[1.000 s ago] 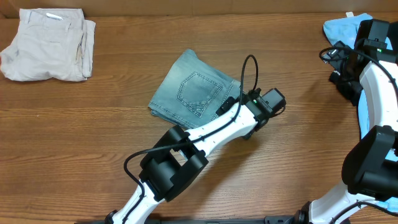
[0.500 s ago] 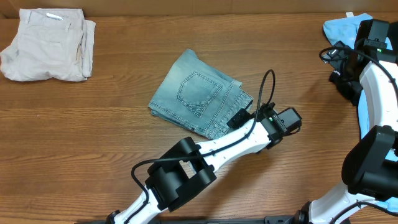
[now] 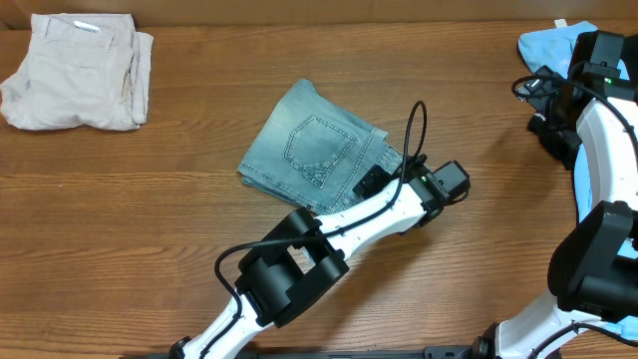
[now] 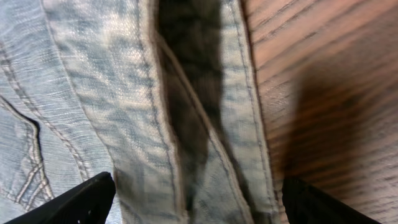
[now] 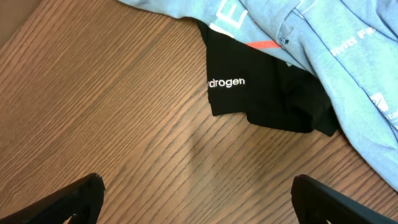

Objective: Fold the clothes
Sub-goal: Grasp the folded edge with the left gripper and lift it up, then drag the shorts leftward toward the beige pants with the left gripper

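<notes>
The denim shorts (image 3: 309,150) need to be spread open for folding, so the robot's left gripper will next grab the upper layer's seamed edge (image 3: 387,166).
The pale-blue denim shorts (image 3: 309,150) lie folded in the middle of the table, back pocket up. My left gripper (image 3: 372,180) is at their right edge. In the left wrist view it (image 4: 199,208) is open, its fingers on either side of the seamed denim edge (image 4: 155,112), holding nothing. My right gripper (image 3: 546,118) is at the far right by the sky-blue printed T-shirt (image 3: 546,45). In the right wrist view it (image 5: 199,202) is open over bare wood, just short of the black garment (image 5: 261,93) that lies under the T-shirt (image 5: 336,43).
Folded beige shorts (image 3: 78,70) lie at the back left corner. The wooden table (image 3: 150,219) shows bare between the garments. The left arm's body and cable (image 3: 299,269) cross the front centre.
My left gripper swung right and toward the front, away from the denim, then came back a little to its right edge. The denim's right edge shifted slightly. The right arm has not moved.
</notes>
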Motion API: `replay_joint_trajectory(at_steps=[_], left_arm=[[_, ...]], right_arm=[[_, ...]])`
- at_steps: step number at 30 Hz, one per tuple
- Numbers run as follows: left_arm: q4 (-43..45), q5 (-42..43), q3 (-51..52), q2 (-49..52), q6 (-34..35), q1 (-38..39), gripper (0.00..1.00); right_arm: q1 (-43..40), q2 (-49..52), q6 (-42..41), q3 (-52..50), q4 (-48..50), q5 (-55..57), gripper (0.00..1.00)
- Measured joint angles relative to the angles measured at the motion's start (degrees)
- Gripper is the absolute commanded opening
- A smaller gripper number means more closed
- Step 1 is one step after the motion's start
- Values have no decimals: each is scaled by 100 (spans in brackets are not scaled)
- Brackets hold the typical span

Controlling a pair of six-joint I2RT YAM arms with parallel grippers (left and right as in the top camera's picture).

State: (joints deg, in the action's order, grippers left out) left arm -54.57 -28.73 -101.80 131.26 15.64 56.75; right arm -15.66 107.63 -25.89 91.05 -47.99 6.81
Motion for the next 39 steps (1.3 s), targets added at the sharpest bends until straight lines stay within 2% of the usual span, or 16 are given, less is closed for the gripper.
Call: replay_joint_trajectory(at_steps=[1,3,9,13,14,20,31,39], left_arm=[[11,-13,0,0,-37,17,86],[24,-7,0,2,-94,26,76],[42,2,2,24,-195,24,27],[37,2,0,24,-225,9,6],[37,4,0,24,-219,0,4],[-149,44,-66,42,-245,-144,4],[-1036,-131,-1484,140,-225,-442,4],[-1462,-173,-1753,142,52,-686,4]], right_arm=[[0,0,0,0,0,0,100],[0,0,2,0,0,0,100],[0,0,0,0,2,0,100],[0,0,2,0,2,0,100],[0,0,-2,0,2,0,100],[0,0,-2,0,2,0,100],[0,0,0,0,0,0,100],[0,0,0,0,2,0,100]])
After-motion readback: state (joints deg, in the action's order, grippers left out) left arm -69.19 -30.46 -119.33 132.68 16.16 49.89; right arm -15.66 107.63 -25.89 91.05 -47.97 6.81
